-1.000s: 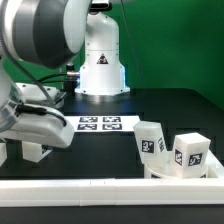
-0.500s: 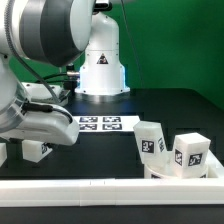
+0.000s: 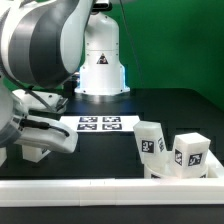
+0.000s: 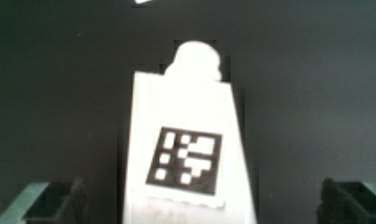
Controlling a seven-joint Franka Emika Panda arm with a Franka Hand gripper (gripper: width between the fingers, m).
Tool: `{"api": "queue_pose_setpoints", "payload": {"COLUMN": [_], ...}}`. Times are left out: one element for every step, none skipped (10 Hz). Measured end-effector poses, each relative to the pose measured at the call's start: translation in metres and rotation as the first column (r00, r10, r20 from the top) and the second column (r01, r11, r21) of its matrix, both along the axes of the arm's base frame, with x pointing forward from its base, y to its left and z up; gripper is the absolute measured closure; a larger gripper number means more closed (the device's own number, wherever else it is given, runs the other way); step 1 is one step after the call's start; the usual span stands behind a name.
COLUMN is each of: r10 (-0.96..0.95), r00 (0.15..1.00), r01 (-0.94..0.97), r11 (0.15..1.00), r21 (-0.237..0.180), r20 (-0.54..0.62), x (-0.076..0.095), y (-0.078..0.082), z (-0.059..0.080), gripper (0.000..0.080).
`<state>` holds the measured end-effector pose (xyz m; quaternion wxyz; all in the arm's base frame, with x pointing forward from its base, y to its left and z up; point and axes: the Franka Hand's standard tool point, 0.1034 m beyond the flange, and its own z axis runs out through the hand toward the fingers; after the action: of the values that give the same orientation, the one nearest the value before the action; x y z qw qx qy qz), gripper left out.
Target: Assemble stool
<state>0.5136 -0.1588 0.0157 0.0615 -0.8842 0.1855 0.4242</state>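
Note:
The gripper will grab the white stool leg by its tagged body [image 4: 185,185], so the leg's rounded tip stays free to join the seat.
A white stool leg [image 4: 188,150] with a black-and-white tag lies on the black table between my gripper's [image 4: 199,205] two fingers [image 4: 43,200]. The jaws stand wide apart with gaps on both sides of the leg, so the gripper is open. In the exterior view this leg [image 3: 33,153] sits at the left, under the arm's hand, and the fingers are hidden. Two more tagged legs [image 3: 150,140] [image 3: 190,152] stand at the exterior view's right on a low white part [image 3: 165,172], which may be the seat.
The marker board [image 3: 100,123] lies in the middle of the table before the robot base [image 3: 100,60]. A long white border rail [image 3: 100,188] runs along the front edge. The arm's bulk fills the exterior view's upper left.
The arm has moved slightly lower, its hand settling over the left leg. The legs have not moved.

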Motion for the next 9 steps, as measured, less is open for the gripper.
{"api": "queue_pose_setpoints", "payload": {"r10": [0.0,0.0,0.001,0.001,0.002,0.003,0.002,0.001,-0.001], "r00": [1.0,1.0,1.0,1.0,1.0,0.999,0.999,0.999,0.999], "r01": [0.0,0.0,-0.001,-0.001,-0.001,-0.003,-0.002,0.0,0.002], "r11": [1.0,1.0,1.0,1.0,1.0,1.0,1.0,1.0,1.0], "r21": [-0.005,-0.006,-0.009,-0.012,-0.016,-0.02,-0.021,-0.021,-0.021], "r20": [0.008,0.01,0.015,0.022,0.028,0.032,0.033,0.034,0.034], "x": [0.0004,0.0003,-0.0008,-0.0017,-0.003,-0.0038,-0.0038,-0.0039,-0.0041], "y": [-0.0013,-0.001,0.0004,0.002,0.0033,0.0038,0.0031,0.002,0.001], "z": [-0.0029,-0.0033,-0.0046,-0.0057,-0.008,-0.0105,-0.011,-0.0109,-0.0109], "gripper": [0.015,0.015,0.015,0.015,0.0173,0.0173,0.0344,0.0474,0.0474]}}
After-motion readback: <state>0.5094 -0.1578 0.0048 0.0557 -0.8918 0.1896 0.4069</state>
